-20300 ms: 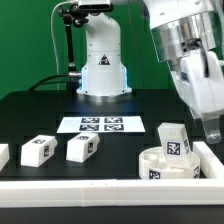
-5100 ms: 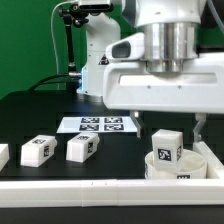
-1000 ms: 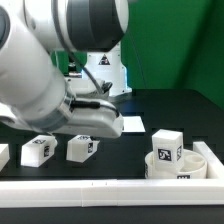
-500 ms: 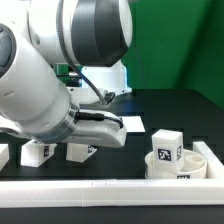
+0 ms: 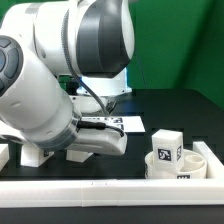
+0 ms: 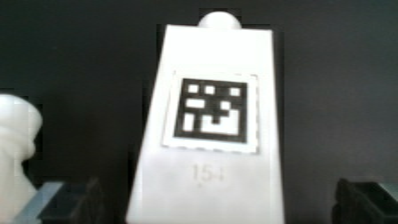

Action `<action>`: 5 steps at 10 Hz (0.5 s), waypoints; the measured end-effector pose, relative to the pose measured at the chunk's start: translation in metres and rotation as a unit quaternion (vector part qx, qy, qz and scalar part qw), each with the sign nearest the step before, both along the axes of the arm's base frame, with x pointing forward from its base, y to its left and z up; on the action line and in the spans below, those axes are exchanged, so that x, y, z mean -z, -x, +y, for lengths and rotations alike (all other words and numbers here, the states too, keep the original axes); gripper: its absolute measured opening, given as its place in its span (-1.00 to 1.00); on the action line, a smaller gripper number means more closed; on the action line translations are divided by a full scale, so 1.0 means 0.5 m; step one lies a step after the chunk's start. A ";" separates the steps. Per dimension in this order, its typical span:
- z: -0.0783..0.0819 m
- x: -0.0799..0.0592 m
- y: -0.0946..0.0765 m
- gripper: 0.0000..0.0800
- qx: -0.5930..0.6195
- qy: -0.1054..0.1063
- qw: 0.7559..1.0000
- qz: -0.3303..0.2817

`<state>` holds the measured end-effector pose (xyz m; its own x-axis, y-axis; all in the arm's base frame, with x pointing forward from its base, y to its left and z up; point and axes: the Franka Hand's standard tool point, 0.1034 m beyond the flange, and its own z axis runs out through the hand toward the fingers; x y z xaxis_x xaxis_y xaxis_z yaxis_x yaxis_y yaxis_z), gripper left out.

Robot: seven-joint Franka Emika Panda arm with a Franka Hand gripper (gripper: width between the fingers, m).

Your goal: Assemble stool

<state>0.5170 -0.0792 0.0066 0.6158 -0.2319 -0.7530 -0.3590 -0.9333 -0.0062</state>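
In the wrist view both fingers sit low on either side of the tagged white leg, so closing now would catch it and it is time to close.
In the wrist view a white stool leg (image 6: 214, 110) with a black-and-white tag and a peg at its far end lies on the black table. It sits between my gripper's (image 6: 214, 200) two dark fingertips (image 6: 370, 196). The jaws are open, with a gap on each side of the leg. In the exterior view my arm covers the gripper and most of this leg (image 5: 78, 155). Another loose leg (image 5: 35, 153) lies beside it. The round seat disc (image 5: 170, 168) sits at the exterior view's right with one leg (image 5: 167, 144) standing upright in it.
Part of another white piece (image 5: 3, 152) shows at the exterior view's far left, and a white piece (image 6: 15, 130) lies beside the leg in the wrist view. The marker board (image 5: 118, 121) lies behind my arm. White border rails run along the front (image 5: 110, 190) and right (image 5: 208, 155).
My arm has swung from above the seat to the exterior view's left. Over the last second it has lowered over the loose legs, now hiding most of one.
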 end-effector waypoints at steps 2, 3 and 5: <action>0.003 0.001 0.006 0.62 0.001 0.003 1.000 -0.002; 0.006 0.002 0.010 0.33 0.000 0.003 1.000 0.000; 0.007 0.001 0.010 -0.01 0.000 0.002 1.000 0.000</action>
